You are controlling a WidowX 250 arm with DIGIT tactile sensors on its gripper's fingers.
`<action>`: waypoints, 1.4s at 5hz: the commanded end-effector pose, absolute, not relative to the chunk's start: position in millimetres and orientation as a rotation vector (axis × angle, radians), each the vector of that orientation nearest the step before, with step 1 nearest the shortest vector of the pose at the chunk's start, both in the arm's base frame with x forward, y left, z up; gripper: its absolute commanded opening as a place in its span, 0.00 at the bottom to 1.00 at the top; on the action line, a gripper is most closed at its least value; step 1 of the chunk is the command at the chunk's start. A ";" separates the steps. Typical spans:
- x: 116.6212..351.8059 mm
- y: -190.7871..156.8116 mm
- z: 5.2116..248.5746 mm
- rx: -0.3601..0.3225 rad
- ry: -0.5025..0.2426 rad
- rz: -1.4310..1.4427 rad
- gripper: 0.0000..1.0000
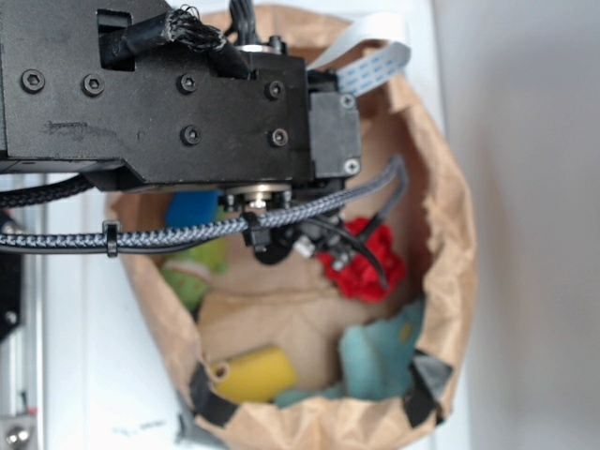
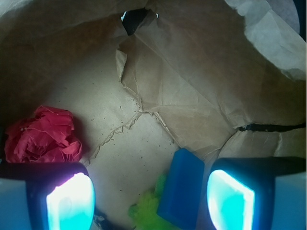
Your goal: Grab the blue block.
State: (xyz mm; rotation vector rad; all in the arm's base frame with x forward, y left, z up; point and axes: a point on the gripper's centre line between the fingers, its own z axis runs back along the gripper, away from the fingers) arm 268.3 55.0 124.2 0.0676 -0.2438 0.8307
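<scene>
Next, my gripper grabs the block by its long flat sides. The blue block (image 2: 181,189) is long one way and narrow across.
The blue block (image 2: 181,189) lies on the floor of a brown paper bag (image 2: 192,86), tilted, partly on a green fuzzy thing (image 2: 146,211). In the wrist view it sits between my two fingers, close to the right fingertip (image 2: 230,201) and apart from the left one (image 2: 69,203). My gripper (image 2: 149,203) is open and holds nothing. In the exterior view the block (image 1: 190,208) shows as a blue patch at the bag's left, mostly hidden behind my arm and its braided cable; my gripper (image 1: 309,246) hangs inside the bag.
A crumpled red thing (image 2: 43,136) lies left of the fingers; it shows at the bag's right in the exterior view (image 1: 367,262). A yellow block (image 1: 253,373) and a teal cloth (image 1: 380,356) lie near the bag's front rim (image 1: 309,417). The bag walls close in all round.
</scene>
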 end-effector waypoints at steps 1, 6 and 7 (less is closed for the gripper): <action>244.0 77.2 121.0 0.046 -0.213 1.132 1.00; 263.1 64.1 98.1 -0.033 -0.239 1.246 1.00; 243.5 77.2 97.5 -0.031 -0.242 1.260 1.00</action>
